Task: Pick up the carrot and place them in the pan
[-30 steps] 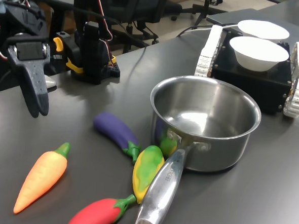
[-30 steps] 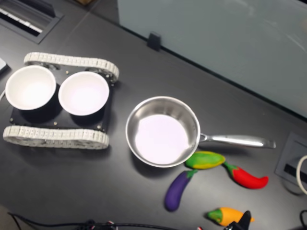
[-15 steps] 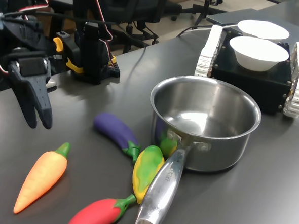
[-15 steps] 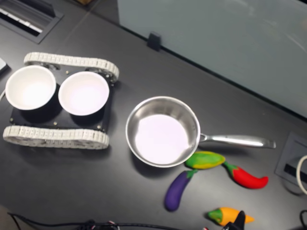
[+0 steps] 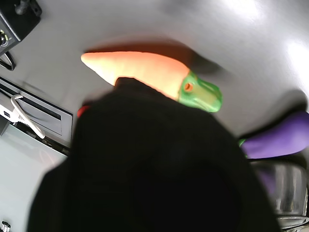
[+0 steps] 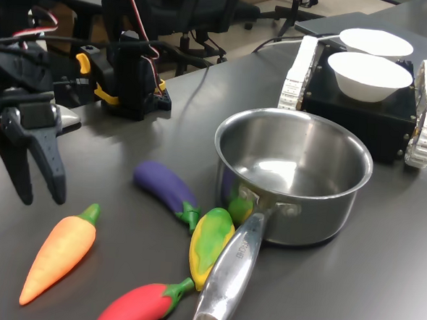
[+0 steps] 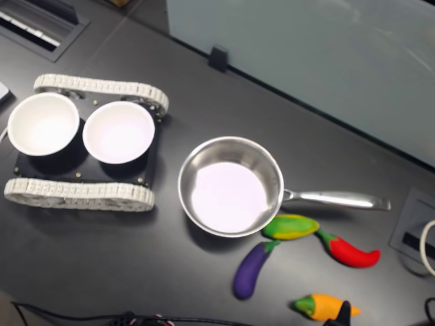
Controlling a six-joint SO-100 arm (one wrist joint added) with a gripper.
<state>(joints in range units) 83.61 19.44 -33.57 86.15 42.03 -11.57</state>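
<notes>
The gripper should next grab the orange carrot by its thick end [image 6: 75,234] next to the green top. Then it can put the carrot in the pan [image 6: 292,172].
The orange carrot [image 6: 59,256] with a green top lies flat on the dark table near the first exterior view's lower left. My gripper [image 6: 41,196] hangs just above and behind the carrot's green end, open, with nothing between its black fingers. In the wrist view the carrot [image 5: 140,70] lies crosswise just beyond a blurred black finger [image 5: 145,159]. The steel pan [image 6: 292,172] stands empty at the middle, its long handle [image 6: 228,277] pointing toward the camera. The second exterior view shows the carrot [image 7: 314,305] at the bottom edge, a finger [image 7: 341,314] over it, and the pan [image 7: 231,187].
A purple eggplant [image 6: 165,186], a yellow-green corn [image 6: 210,243] and a red chilli [image 6: 135,307] lie between the carrot and the pan handle. Two white bowls [image 6: 367,75] sit on a black tracked base at the back right. The arm's base [image 6: 135,75] stands behind.
The gripper has come down and toward the first exterior view's left, nearer the carrot's green end. Its fingers have stayed open. The carrot and pan have not moved.
</notes>
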